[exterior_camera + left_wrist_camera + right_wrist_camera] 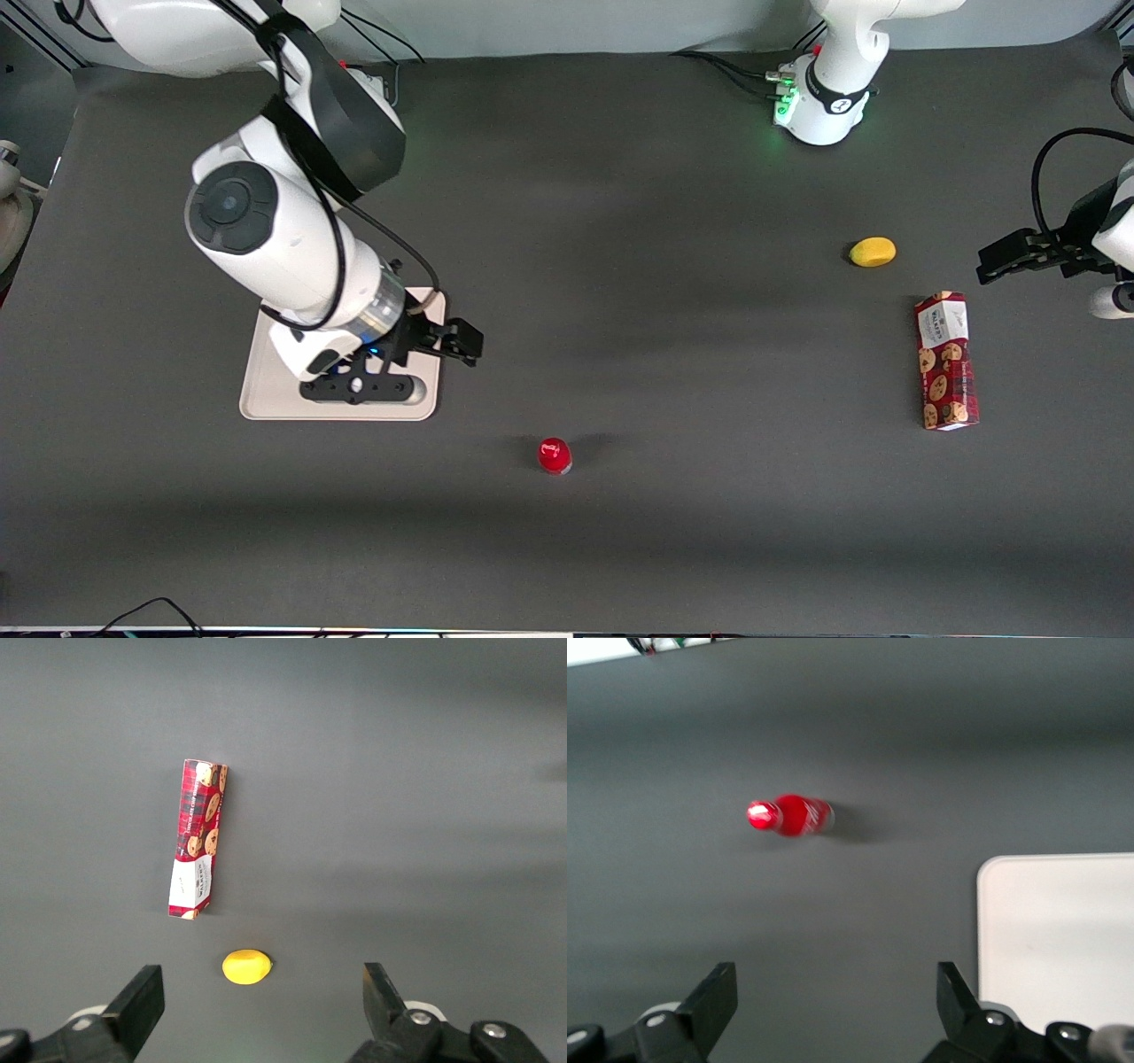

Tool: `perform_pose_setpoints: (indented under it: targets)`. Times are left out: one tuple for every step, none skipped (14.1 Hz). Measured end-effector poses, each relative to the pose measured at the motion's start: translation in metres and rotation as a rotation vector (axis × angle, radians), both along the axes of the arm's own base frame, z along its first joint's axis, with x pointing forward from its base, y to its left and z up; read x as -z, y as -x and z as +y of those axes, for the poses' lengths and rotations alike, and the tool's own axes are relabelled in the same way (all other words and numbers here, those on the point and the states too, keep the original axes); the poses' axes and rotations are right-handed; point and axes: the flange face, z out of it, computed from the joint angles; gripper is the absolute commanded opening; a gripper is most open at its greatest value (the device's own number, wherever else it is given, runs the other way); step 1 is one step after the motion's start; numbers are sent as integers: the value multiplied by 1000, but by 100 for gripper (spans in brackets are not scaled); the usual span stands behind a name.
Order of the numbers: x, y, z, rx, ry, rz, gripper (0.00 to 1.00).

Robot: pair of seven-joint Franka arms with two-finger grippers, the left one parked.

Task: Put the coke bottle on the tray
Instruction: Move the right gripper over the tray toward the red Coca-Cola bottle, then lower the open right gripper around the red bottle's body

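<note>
Next, my right gripper grips the coke bottle by its capped neck to set the coke bottle on the tray.
The coke bottle stands upright on the dark table, small and red with a red cap and a silvery base. It is apart from the tray, nearer the front camera and toward the parked arm's end. The cream tray lies flat under my right arm. My right gripper hovers above the tray's edge nearest the parked arm, open and empty. In the right wrist view the bottle is well ahead of the open gripper, with a rounded corner of the tray beside it.
A red cookie-print box lies flat toward the parked arm's end of the table, with a small yellow fruit farther from the front camera. Both show in the left wrist view: the box and the fruit.
</note>
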Motion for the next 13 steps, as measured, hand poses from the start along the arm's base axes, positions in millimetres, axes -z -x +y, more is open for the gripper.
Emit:
perform_pose_setpoints:
  targets:
    - [8, -3, 13, 12, -8, -30, 100]
    - [19, -6, 26, 20, -12, -57, 100]
    - [33, -10, 37, 24, -16, -79, 100]
    - [48, -15, 46, 24, -17, -92, 100]
    - [65, -22, 51, 25, -13, -98, 100]
    - [84, -28, 55, 29, -3, -104, 100]
    - [101, -33, 59, 31, 8, -112, 100]
    - [119, -36, 65, 27, 18, -122, 100]
    - [135, -36, 74, 19, 28, -135, 100]
    - [147, -34, 84, 9, 36, -152, 100]
    - [154, -31, 94, -4, 42, -168, 100]
    - [158, -28, 104, -15, 46, -177, 100]
    - [159, -26, 110, -21, 46, -186, 100]
